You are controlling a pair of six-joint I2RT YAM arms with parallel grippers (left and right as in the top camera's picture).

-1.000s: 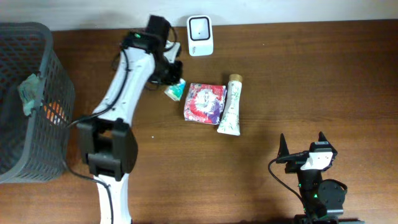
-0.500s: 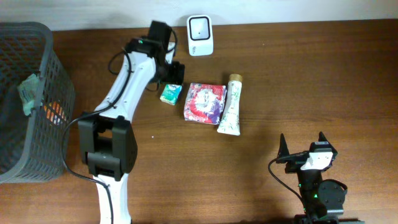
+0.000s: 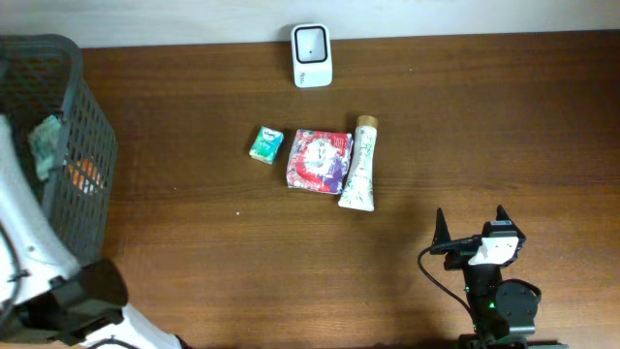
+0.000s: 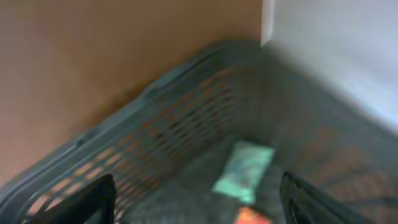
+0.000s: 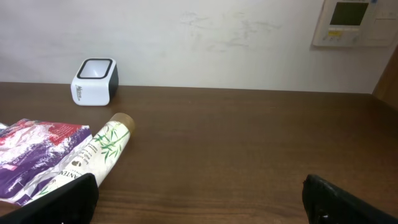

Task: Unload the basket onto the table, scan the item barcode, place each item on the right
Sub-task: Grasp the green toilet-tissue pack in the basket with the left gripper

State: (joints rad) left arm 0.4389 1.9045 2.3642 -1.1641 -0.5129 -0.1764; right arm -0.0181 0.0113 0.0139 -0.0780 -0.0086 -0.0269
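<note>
I need to grab the green plastic pack by its middle (image 3: 45, 145) next with my left gripper, so that I can then lay the pack on the table beside the small teal pack.
A small green packet (image 3: 265, 143) lies flat on the table, free of both grippers, left of a red and purple pouch (image 3: 318, 161) and a white tube (image 3: 359, 163). The white barcode scanner (image 3: 312, 42) stands at the back edge. My left gripper (image 4: 199, 205) is open and empty, looking down into the grey basket (image 4: 155, 87). Only that arm's white links and black joint show in the overhead view. My right gripper (image 3: 472, 225) rests open at the front right, with its black fingertips (image 5: 62, 199) apart and nothing between them.
The basket (image 3: 92, 126) stands at the far left and holds a pale green packet (image 4: 244, 169) and something orange (image 4: 252, 216). The tube (image 5: 93, 152), pouch (image 5: 34, 155) and scanner (image 5: 94, 81) lie ahead and left of the right gripper. A wall runs behind the table.
The left gripper opened and let go of the small green packet, which now lies left of the pouch. The left arm then swung away from the scanner to the basket. The right arm stayed still.
</note>
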